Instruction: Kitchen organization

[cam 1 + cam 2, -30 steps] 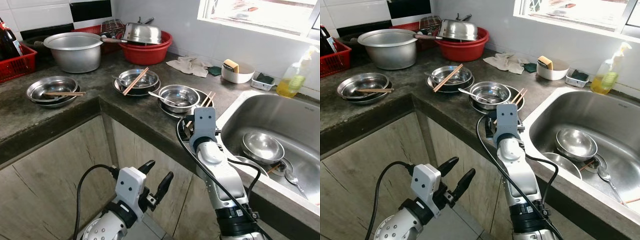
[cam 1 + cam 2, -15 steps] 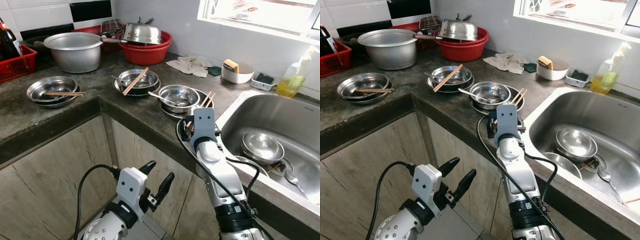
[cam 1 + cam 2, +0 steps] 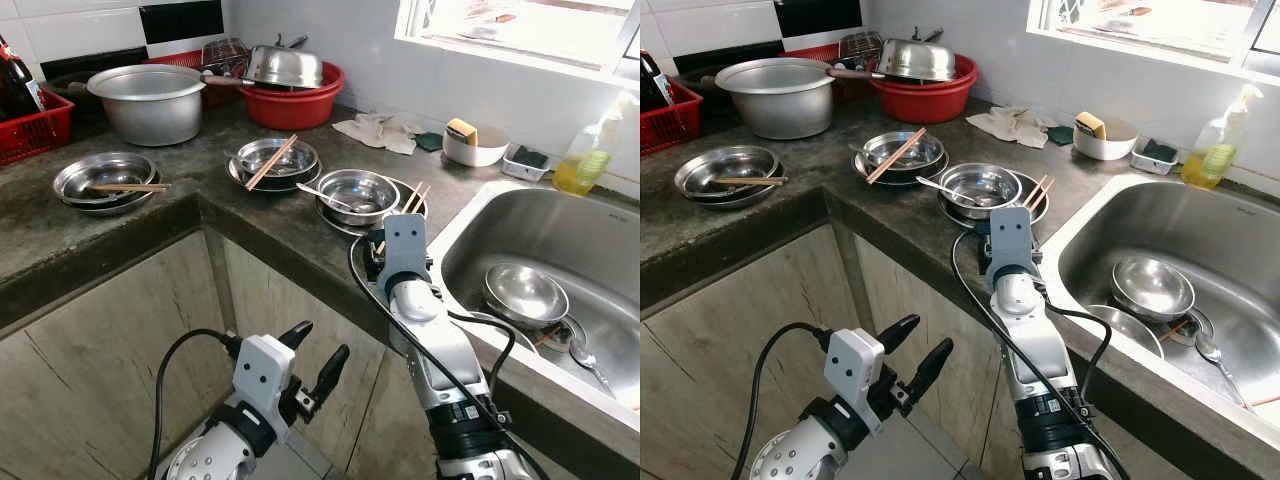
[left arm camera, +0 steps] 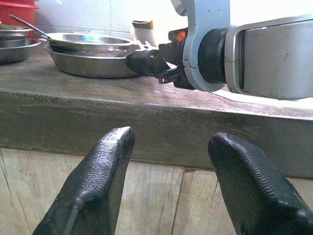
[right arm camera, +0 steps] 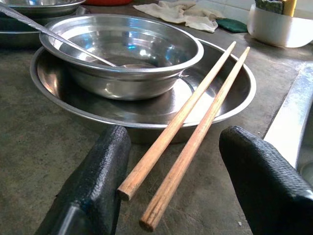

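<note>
The chopsticks will be grabbed next by their blunt thick ends with my right gripper, to move the dishes into the sink.
Two wooden chopsticks (image 5: 195, 122) lie across the rim of a steel plate (image 5: 220, 105) near the sink, their near ends sticking out over the counter. A steel bowl (image 3: 357, 192) with a spoon (image 5: 58, 39) in it stands on the same plate. My right gripper (image 5: 174, 137) is open at counter level, one finger on each side of the chopsticks' near ends, not gripping them. My left gripper (image 3: 320, 340) hangs open and holds nothing, low in front of the cabinet door.
The sink (image 3: 600, 215) on the right holds a steel bowl (image 3: 525, 293) and a spoon. Further back are another bowl with chopsticks (image 3: 272, 160), a left bowl (image 3: 105, 178), a big pot (image 3: 150, 100), a red basin (image 3: 295, 100), a cloth (image 3: 380, 130) and a soap bottle (image 3: 585, 155).
My right wrist has crept a little forward and to the left, toward the chopsticks on the plate. The left arm has hardly moved.
</note>
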Robot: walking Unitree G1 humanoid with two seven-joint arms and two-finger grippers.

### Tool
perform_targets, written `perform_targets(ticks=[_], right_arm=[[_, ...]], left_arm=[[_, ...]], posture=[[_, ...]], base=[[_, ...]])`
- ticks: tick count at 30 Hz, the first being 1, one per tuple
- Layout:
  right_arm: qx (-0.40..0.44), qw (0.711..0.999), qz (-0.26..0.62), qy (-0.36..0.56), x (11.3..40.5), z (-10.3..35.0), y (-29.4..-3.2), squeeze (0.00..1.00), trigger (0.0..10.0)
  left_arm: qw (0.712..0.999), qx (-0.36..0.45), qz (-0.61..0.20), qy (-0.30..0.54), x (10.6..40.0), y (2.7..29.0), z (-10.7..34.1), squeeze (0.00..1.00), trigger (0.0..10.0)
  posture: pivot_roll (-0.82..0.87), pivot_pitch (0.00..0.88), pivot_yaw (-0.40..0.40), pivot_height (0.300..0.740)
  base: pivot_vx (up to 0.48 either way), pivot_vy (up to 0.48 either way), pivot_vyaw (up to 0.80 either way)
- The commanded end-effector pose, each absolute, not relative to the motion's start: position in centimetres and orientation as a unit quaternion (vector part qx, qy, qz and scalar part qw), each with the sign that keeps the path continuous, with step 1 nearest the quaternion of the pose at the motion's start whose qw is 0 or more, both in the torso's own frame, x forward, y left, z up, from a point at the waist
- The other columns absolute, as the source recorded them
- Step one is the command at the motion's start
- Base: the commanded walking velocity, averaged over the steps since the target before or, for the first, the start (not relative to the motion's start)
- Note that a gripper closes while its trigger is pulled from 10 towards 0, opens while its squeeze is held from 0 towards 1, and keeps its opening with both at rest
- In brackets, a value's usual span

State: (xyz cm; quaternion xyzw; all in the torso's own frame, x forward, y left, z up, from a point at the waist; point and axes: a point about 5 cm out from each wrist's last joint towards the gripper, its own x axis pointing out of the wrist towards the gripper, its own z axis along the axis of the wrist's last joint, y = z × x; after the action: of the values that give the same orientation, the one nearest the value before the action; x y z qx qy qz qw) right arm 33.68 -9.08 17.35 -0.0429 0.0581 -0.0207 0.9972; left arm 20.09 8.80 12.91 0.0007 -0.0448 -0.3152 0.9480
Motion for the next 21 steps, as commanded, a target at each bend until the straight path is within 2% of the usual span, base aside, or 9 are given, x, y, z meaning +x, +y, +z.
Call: perform_targets(ticks=[1,6,7,8,9,11,12,13,21], right_arm=[[-0.046,0.997,-0.026,0.057,33.95,17.65,-9.07,0.00,10.0],[-0.045,0.997,-0.026,0.057,33.98,17.73,-9.07,0.00,10.0],[-0.045,0.997,-0.026,0.057,33.99,17.73,-9.09,0.00,8.1],[-0.045,0.997,-0.026,0.057,34.02,17.71,-9.13,0.00,4.0],[-0.045,0.997,-0.026,0.057,34.02,17.71,-9.13,0.00,4.0],[-0.044,0.997,-0.029,0.057,34.03,17.68,-9.23,0.00,1.9],[-0.043,0.997,-0.032,0.057,34.02,17.68,-9.30,0.00,1.9],[-0.042,0.997,-0.031,0.057,34.05,17.68,-9.32,0.00,0.0],[-0.043,0.997,-0.032,0.056,34.13,17.83,-9.46,0.00,0.0]], left_arm=[[0.947,0.005,-0.316,-0.051,20.13,8.69,12.99,0.00,10.0],[0.947,0.005,-0.316,-0.051,20.14,8.64,13.00,0.00,10.0],[0.947,0.005,-0.316,-0.051,20.14,8.64,13.00,0.00,10.0],[0.947,0.005,-0.316,-0.051,20.15,8.65,13.01,0.00,10.0],[0.947,0.005,-0.316,-0.051,20.15,8.65,13.01,0.00,10.0],[0.948,0.005,-0.315,-0.052,20.14,8.65,13.02,0.00,10.0],[0.947,0.005,-0.315,-0.052,20.13,8.65,13.03,0.00,10.0],[0.947,0.005,-0.315,-0.052,20.15,8.66,13.03,0.00,10.0],[0.948,0.007,-0.315,-0.052,20.21,8.70,13.00,0.00,10.0]], posture=[[0.05,0.023,-0.073,0.740],[0.05,0.025,-0.075,0.740],[0.05,0.025,-0.075,0.740],[0.05,0.026,-0.077,0.740],[0.05,0.026,-0.077,0.740],[0.05,0.026,-0.077,0.740],[0.05,0.026,-0.077,0.740],[0.05,0.026,-0.079,0.740],[0.05,0.025,-0.077,0.740]], base=[[0.000,0.000,0.00],[0.000,0.000,0.00],[0.000,0.000,0.00],[0.000,0.000,0.00],[0.000,0.000,0.00],[0.000,0.000,0.00],[0.000,0.000,0.00],[0.000,0.000,0.00],[0.000,0.000,0.00]])
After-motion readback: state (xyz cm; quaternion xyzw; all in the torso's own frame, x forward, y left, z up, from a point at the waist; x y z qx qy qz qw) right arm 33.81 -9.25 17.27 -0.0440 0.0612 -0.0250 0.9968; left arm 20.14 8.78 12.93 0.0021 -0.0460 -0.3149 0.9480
